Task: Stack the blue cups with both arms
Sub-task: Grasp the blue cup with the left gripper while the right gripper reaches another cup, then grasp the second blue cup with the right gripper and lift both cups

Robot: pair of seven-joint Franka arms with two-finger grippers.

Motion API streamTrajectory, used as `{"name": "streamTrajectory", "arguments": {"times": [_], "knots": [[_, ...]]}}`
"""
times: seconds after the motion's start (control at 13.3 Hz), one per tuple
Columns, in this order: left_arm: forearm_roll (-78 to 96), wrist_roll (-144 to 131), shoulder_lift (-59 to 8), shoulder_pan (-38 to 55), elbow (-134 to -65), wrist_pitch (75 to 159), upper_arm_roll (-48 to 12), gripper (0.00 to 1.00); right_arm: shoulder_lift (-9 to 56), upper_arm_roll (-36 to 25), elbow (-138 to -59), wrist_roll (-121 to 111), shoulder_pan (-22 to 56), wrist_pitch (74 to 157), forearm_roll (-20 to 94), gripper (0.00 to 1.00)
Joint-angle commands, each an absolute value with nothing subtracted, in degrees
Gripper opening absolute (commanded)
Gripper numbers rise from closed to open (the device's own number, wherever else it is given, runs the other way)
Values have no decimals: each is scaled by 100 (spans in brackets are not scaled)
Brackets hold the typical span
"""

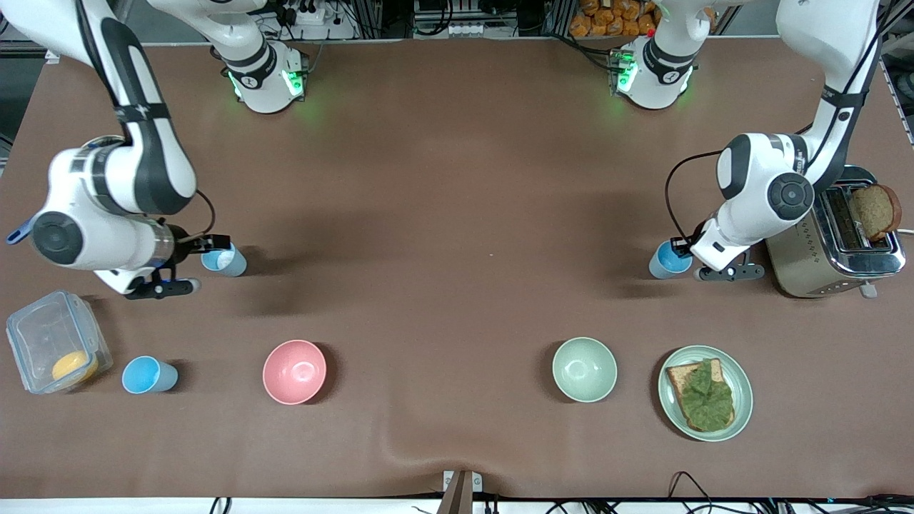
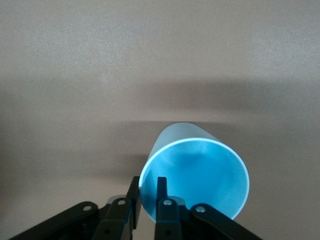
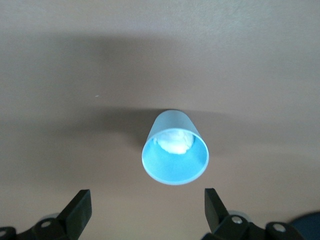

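Note:
Next, the right gripper grabs the second blue cup by its rim. Then I stack it with the cup beside the toaster.
A blue cup stands near the toaster, toward the left arm's end of the table. My left gripper is not yet shut on its rim. In the left wrist view one finger is outside the cup and the other inside, the left gripper not yet pinching the wall. A second blue cup stands toward the right arm's end. My right gripper is raised just short of it and open. In the right wrist view that cup sits just ahead of the right gripper, not between the fingers. A third blue cup stands nearer the front camera.
A toaster holding a bread slice stands close beside the left arm's hand. Nearer the camera are a plate with bread and lettuce, a pale green bowl, a pink bowl and a clear lidded box.

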State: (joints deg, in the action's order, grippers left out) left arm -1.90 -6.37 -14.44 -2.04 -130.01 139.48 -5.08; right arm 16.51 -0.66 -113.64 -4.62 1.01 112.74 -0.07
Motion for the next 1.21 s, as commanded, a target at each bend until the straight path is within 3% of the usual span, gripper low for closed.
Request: {"name": "streamTrajectory", "arguments": {"times": [0.0,0.23,0.68,0.75,0.83,0.98,1.05,1.13], "knots": [[-308,-650,-1459,-246,-12850,13966,-554,0,1625,-79,-11672,-378,123,11653,-44,100],[-299,-642,-1249,-255,-12613,13800,-545,0,1784,-79,-11672,-360,228,11733,-44,100],[-299,-1046,-1248,-88,-10954,11824,-571,0,2126,-70,-11663,-334,264,11813,-35,100],[-290,-1046,-1265,-70,-10760,11656,-571,0,2170,-70,-11663,-334,255,11813,-35,95],[-255,-1055,-1292,-18,-10619,11515,-571,0,2206,-70,-11663,-334,255,11804,-35,77],[-203,-1116,-1292,17,-10477,11374,-571,0,2215,-70,-11646,-325,246,11760,-26,22],[-202,-1299,-1292,78,-10363,11269,-597,0,2215,-70,-11637,-325,237,11751,-26,3],[-211,-1492,-1327,201,-10188,11033,-615,0,2224,-70,-11611,-325,237,11751,-26,0]]}}
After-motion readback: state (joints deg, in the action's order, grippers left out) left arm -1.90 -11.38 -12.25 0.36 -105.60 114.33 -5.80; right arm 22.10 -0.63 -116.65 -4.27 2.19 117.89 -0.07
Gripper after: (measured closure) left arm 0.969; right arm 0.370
